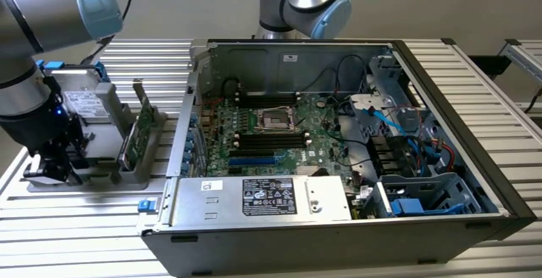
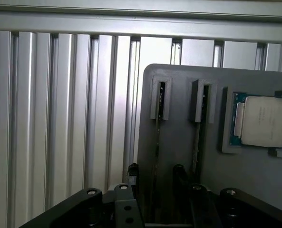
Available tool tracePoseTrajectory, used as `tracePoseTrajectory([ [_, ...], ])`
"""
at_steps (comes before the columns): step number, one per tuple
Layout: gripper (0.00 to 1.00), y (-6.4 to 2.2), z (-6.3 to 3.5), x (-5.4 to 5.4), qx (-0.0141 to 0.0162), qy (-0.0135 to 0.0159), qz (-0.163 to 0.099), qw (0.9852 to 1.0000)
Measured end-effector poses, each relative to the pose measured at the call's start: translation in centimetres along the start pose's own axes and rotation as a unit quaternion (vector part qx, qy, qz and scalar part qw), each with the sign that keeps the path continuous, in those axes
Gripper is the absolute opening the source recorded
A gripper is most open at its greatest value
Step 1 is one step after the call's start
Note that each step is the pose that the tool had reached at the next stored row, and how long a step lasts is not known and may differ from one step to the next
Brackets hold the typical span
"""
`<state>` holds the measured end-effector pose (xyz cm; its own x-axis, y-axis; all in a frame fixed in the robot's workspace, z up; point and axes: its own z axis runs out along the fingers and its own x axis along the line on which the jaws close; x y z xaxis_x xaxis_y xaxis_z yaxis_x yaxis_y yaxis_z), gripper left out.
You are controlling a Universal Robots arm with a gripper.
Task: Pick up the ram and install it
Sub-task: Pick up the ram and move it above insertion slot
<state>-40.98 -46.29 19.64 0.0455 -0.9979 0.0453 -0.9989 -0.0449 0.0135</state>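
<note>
My gripper grabs the ram's bare middle part (image 2: 154, 183) next, where both sides of the ram stand open, since the holder's grey post wraps the ram's end.
The ram (image 2: 158, 140) stands on edge in a slot of the grey holder (image 2: 179, 76), so I see it as a thin dark line. My gripper (image 2: 155, 175) is low over that slot and open. Its two black fingertips (image 2: 132, 172) straddle the ram, one on each side, with a gap to the stick. A second thin stick (image 2: 198, 142) sits in the neighbouring slot. In the exterior view the gripper (image 1: 52, 164) hangs over the holder (image 1: 93, 179) at the exterior view's left, beside the open computer case (image 1: 339, 145).
A square silver processor chip (image 2: 262, 121) lies in a recess of the holder, beyond the second slot. A broader green card (image 1: 138, 132) stands upright on the holder, with a silver drive (image 1: 85, 100) behind it. The motherboard (image 1: 271, 135) with black memory slots lies inside the case. The base and shoulder of my arm (image 1: 305, 2) stand behind it.
</note>
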Motion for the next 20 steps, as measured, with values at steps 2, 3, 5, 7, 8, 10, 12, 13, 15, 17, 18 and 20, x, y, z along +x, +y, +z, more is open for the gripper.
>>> tracePoseTrajectory([
  [2,0.42,-0.20,0.18,0.00,-0.0001,0.0001,0.000,1.0000],
  [3,0.42,-0.23,0.22,-0.01,0.0000,0.0001,0.000,1.0000],
  [5,0.42,-0.23,0.24,0.00,0.0000,0.0000,0.000,1.0000],
  [7,0.42,-0.23,0.25,0.00,0.0000,0.0001,0.000,1.0000],
  [8,0.42,-0.23,0.26,0.00,0.0000,0.0000,0.000,1.0000],
  [10,0.42,-0.23,0.30,0.00,0.0000,0.0000,0.000,1.0000],
  [12,0.42,-0.24,0.33,-0.01,0.0000,0.0000,0.000,1.0000],
  [13,0.40,-0.24,0.35,-0.01,0.0000,0.0000,0.000,1.0000],
  [15,0.34,-0.24,0.39,-0.01,-0.0001,0.0000,0.000,1.0000],
  [17,0.27,-0.24,0.42,-0.01,-0.0001,0.0000,0.000,1.0000],
  [18,0.21,-0.24,0.42,-0.01,-0.0001,0.0001,0.000,1.0000],
  [20,0.15,-0.24,0.44,-0.01,-0.0002,0.0000,0.000,1.0000],
])
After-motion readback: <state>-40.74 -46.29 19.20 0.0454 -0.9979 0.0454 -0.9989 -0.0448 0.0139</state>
